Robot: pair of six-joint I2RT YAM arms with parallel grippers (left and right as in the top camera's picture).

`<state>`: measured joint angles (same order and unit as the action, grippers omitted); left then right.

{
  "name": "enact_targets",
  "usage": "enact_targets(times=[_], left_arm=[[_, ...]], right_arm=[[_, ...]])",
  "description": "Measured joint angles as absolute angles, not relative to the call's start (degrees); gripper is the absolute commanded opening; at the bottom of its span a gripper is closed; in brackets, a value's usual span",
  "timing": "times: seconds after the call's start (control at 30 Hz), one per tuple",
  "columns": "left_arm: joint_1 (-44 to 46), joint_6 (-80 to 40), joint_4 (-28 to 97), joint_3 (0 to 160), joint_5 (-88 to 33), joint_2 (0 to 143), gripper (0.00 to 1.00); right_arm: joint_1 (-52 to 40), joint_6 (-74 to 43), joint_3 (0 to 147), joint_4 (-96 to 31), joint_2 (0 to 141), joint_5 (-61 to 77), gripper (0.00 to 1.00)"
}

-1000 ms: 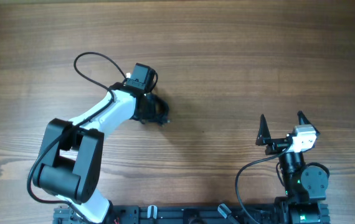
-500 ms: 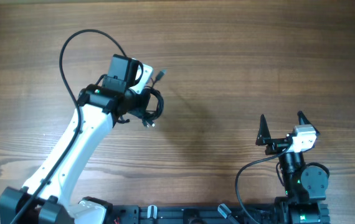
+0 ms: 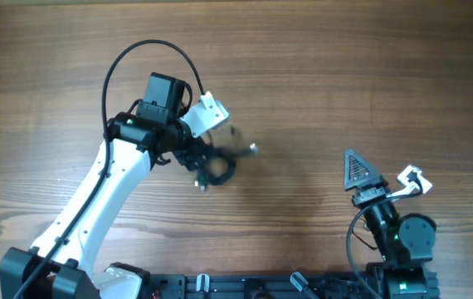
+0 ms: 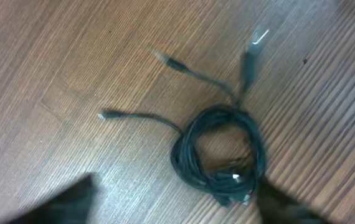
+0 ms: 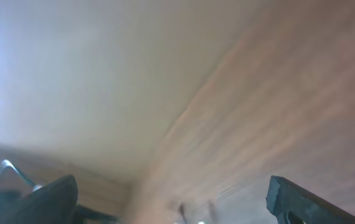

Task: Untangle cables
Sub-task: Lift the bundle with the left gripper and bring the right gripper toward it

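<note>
My left gripper grips the cables by the coil's side [image 3: 211, 168] [image 4: 190, 165] next, which leaves the plug ends free for my right gripper to untangle.
The cables [image 4: 218, 152] form one small black coil on the wood. Three loose strands with plug ends [image 4: 160, 56] fan out from it up and to the left. In the overhead view the cables [image 3: 218, 169] lie just right of my left gripper [image 3: 199, 159], one plug [image 3: 254, 149] pointing right. My left gripper [image 4: 174, 211] is open. Its right finger [image 4: 289, 202] sits beside the coil's lower edge and its left finger [image 4: 59, 202] is well clear. My right gripper [image 3: 361, 176] is near the front right, far from the cables. It stands open [image 5: 180, 205] with nothing between its blurred fingers.
The wooden table [image 3: 344, 66] runs across the whole view. The left arm's own thick black cable [image 3: 149, 54] arcs above its wrist. The arm bases and a black rail [image 3: 245, 286] line the front edge.
My left gripper has opened and let go of the cable bundle, which now lies a little further right and nearer the front. The right wrist has turned, blurring its view.
</note>
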<state>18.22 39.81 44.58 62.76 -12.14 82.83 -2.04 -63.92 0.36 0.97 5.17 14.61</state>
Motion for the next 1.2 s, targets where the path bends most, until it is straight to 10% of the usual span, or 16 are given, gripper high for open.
enact_targets(times=[0.37, 0.57, 0.7, 0.77, 1.2], left_arm=[[18.22, -17.17, 42.24, 58.48, -13.45, 84.33, 1.0], [22.39, -39.77, 32.05, 48.05, -7.86, 88.99, 0.77], [24.69, -41.71, 23.42, 45.52, -4.47, 92.86, 0.61], [24.86, -42.35, 22.26, 45.91, -3.66, 94.02, 0.04], [22.06, -11.27, 29.15, 48.99, -2.7, 71.59, 0.04]], right_arm=[[-2.04, -61.41, 0.36, 1.37, 31.42, 14.61, 1.0], [-2.04, -61.19, 0.36, 6.83, 37.12, 17.58, 1.0], [-2.04, -61.17, 0.36, 6.94, 37.19, 19.27, 1.0], [-2.04, -61.19, 0.36, 6.98, 37.19, 20.38, 0.99], [-2.04, -38.0, 19.25, -12.03, 37.41, 27.07, 0.99]])
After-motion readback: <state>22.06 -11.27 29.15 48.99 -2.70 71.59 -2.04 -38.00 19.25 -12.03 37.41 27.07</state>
